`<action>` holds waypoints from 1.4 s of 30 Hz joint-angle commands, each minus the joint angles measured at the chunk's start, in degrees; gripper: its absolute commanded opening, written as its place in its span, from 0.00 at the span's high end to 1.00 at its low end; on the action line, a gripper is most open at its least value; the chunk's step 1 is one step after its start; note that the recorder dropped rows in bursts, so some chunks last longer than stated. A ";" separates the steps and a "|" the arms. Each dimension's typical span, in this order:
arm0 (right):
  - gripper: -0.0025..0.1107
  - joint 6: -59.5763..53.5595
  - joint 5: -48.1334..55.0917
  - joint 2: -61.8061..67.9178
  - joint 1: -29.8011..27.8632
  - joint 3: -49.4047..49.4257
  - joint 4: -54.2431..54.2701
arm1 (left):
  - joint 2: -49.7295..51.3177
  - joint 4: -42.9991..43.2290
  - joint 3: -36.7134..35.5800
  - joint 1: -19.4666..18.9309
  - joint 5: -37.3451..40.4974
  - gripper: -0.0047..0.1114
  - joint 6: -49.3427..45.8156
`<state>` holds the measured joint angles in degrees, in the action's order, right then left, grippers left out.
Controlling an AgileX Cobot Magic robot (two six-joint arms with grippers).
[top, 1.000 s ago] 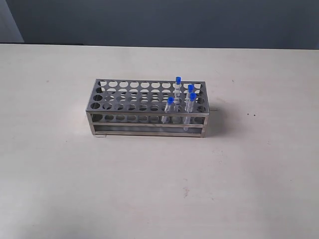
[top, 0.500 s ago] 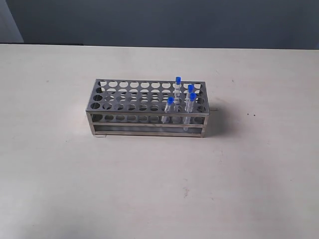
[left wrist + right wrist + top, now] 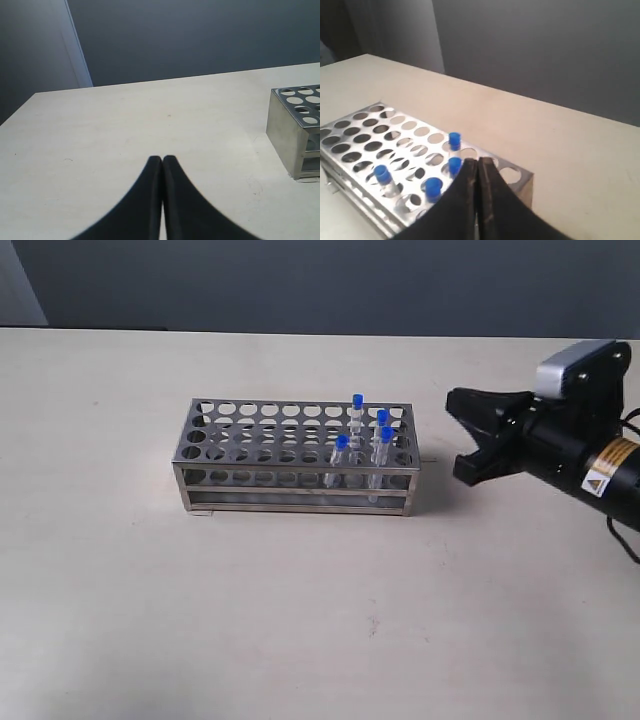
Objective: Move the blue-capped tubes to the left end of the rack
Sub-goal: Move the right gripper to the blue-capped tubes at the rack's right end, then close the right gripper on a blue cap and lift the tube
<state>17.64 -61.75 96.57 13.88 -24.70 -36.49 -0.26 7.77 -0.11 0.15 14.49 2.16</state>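
My right gripper will next grab the tube by its blue-capped top (image 3: 386, 434) (image 3: 433, 188) to move it, because the steel rack closes around the tube's lower body.
The shiny steel rack (image 3: 250, 435) stands mid-table in the exterior view. Several blue-capped tubes (image 3: 357, 402) stand upright in holes near its right end. My right gripper (image 3: 458, 435) hovers just right of the rack, apart from it. In the right wrist view this gripper (image 3: 478, 161) has its jaws pressed together with nothing between them, to the right of the rack (image 3: 355, 135) and the blue-capped tubes (image 3: 454, 139). My left gripper (image 3: 162, 159) is shut and empty over bare table, with the rack (image 3: 282, 120) off to one side. The exterior view does not show the left gripper.
The pale table (image 3: 300, 620) spreads wide around the rack. A dark wall (image 3: 320, 280) runs behind its far edge. The right arm's black body with a warning label (image 3: 598, 480) reaches in from the right edge.
My right arm has come into the exterior view from the right edge and now sits beside the rack's right end. Rack and tubes have not moved.
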 commanded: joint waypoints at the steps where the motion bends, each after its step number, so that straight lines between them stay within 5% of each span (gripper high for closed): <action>1: 0.89 -5.11 -2.80 3.87 2.11 0.24 -1.99 | 0.26 -0.01 0.11 0.39 -0.77 0.96 0.20; 6: 0.65 -5.46 -5.04 5.23 2.21 0.24 -4.00 | 0.26 -0.01 0.11 0.39 -0.77 0.96 0.20; 42: 0.65 -7.99 -1.21 16.39 11.22 -9.78 1.51 | 0.26 -0.01 0.11 0.39 -0.77 0.96 0.20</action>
<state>10.27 -63.26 112.47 24.74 -34.04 -35.44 -0.26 7.77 -0.11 0.15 14.49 2.16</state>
